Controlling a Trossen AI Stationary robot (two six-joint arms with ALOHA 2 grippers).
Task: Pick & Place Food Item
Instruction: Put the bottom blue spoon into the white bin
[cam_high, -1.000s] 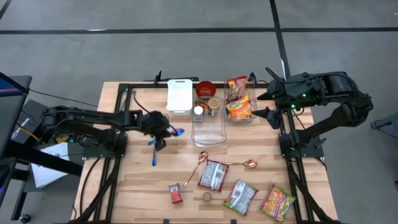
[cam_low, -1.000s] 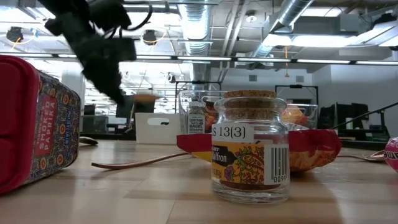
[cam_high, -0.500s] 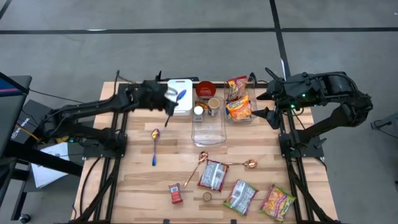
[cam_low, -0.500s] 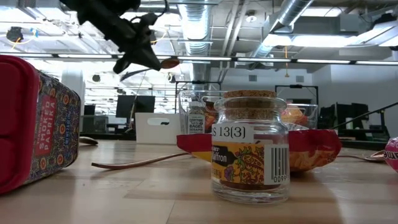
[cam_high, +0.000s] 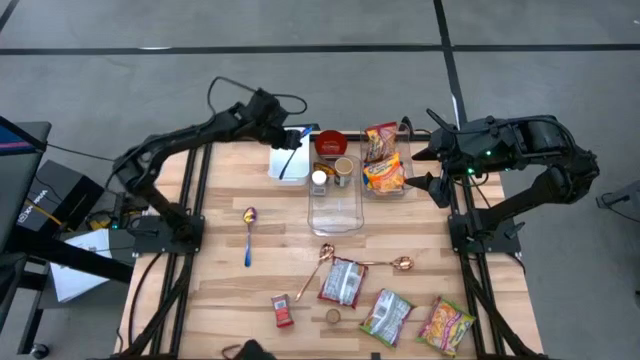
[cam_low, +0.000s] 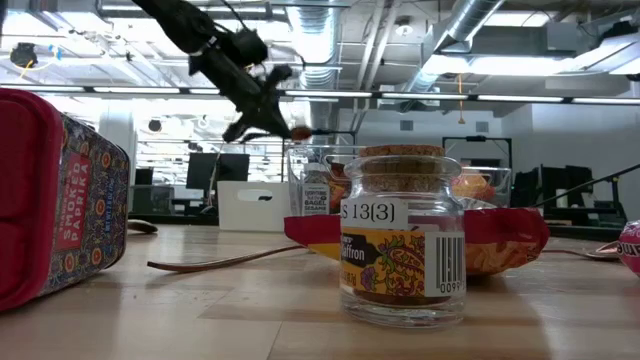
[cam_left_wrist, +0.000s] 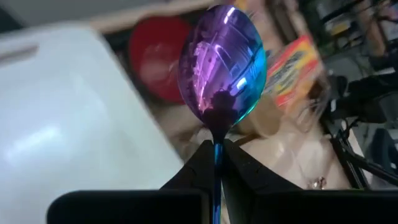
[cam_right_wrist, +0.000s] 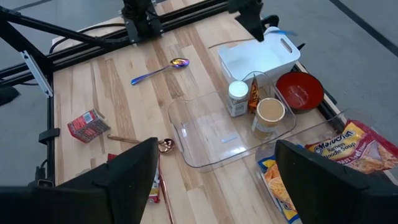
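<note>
The purple-blue spoon's purple bowl (cam_high: 307, 131) shows beyond the white container's rim (cam_high: 309, 157), so it's too early to let go. My left gripper should first lower the spoon about 8 cm and move it about 5 cm across, farther over the container, before releasing it.
My left gripper (cam_high: 290, 138) is shut on an iridescent purple-blue spoon (cam_left_wrist: 221, 68), held in the air over the white container (cam_high: 288, 158) at the table's far side. It also shows in the low view (cam_low: 262, 105). A second spoon with a blue handle (cam_high: 248, 232) lies flat on the table at left. My right gripper (cam_high: 432, 170) is open and empty beside the table's far right edge. My left gripper pinches the spoon's handle just behind the bowl (cam_left_wrist: 217, 152) between its two fingers. The fingers lie along the handle, and the bowl sticks out past the fingertips. The spoon is lifted clear of the table, above the white container.
By the far edge stand a red bowl (cam_high: 331, 143), two small jars (cam_high: 320, 178), a clear tray (cam_high: 336, 205) and snack bags (cam_high: 383, 160). Near the front lie gold spoons (cam_high: 325, 255), several packets (cam_high: 343, 282), a red box (cam_high: 283, 310) and a saffron jar (cam_low: 402, 235).
My left gripper has gone up and toward the table's far edge and right, carrying the spoon from the table's middle left to above the white container. The second spoon has stayed on the table.
</note>
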